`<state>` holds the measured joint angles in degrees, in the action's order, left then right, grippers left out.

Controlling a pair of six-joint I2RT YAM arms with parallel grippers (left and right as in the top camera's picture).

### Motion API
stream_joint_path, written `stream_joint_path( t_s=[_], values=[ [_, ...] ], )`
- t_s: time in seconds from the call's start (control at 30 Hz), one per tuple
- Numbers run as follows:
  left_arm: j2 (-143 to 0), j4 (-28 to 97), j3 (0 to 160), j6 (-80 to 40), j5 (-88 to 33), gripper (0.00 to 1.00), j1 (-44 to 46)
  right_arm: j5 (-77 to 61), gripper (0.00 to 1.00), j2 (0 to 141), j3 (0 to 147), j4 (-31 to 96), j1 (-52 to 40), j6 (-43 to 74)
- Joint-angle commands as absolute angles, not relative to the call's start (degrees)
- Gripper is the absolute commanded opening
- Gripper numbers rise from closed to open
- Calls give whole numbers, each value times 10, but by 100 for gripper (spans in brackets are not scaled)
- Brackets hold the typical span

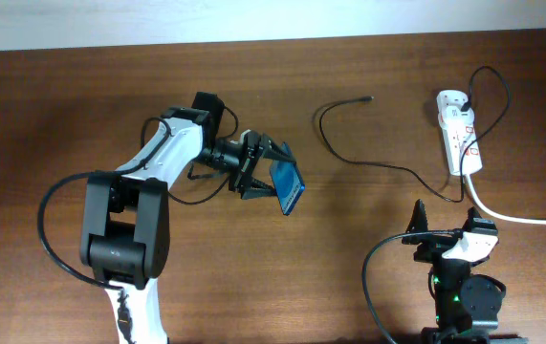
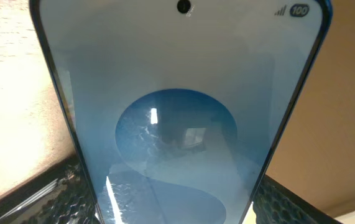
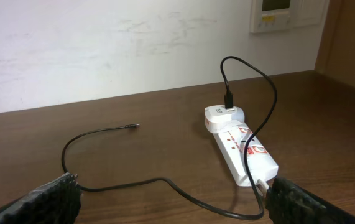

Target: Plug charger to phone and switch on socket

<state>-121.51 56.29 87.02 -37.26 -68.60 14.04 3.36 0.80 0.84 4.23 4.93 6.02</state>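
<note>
My right gripper is going to grip the phone's loose end [image 1: 294, 197] next, across screen and back. My left gripper can then regrip the phone to plug in the charger.
My left gripper [image 1: 258, 170] is shut on the phone [image 1: 289, 185], holding it lifted and tilted at the table's middle. In the left wrist view the blue screen with the darker oval [image 2: 177, 124] fills the frame between both fingers. The charger, a thin black cable [image 1: 368, 162], lies on the table with its connector tip [image 1: 367, 98] free at the far middle and its plug in the socket [image 1: 457, 130], a white power strip at the far right. My right gripper [image 1: 440, 232] is open and empty, near the front right. The right wrist view shows the socket [image 3: 242, 149] and the cable [image 3: 165, 182] ahead of it.
A thick white cord [image 1: 516, 216] runs from the socket to the right edge. The brown wooden table [image 1: 62, 105] ends at a white wall [image 3: 102, 43] behind. A wall panel [image 3: 283, 12] hangs at the upper right of the right wrist view.
</note>
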Motion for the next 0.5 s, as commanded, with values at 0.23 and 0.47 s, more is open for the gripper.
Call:
stream_joint_path(
  t_s=[0.23, 0.47],
  values=[
    [-1220, 562, 884, -364, -737, 68, 142, -118, 99, 3, 3, 36, 49, 374],
    [-1220, 552, 884, -364, -707, 68, 142, -232, 98, 4, 7, -129, 49, 625]
  ],
)
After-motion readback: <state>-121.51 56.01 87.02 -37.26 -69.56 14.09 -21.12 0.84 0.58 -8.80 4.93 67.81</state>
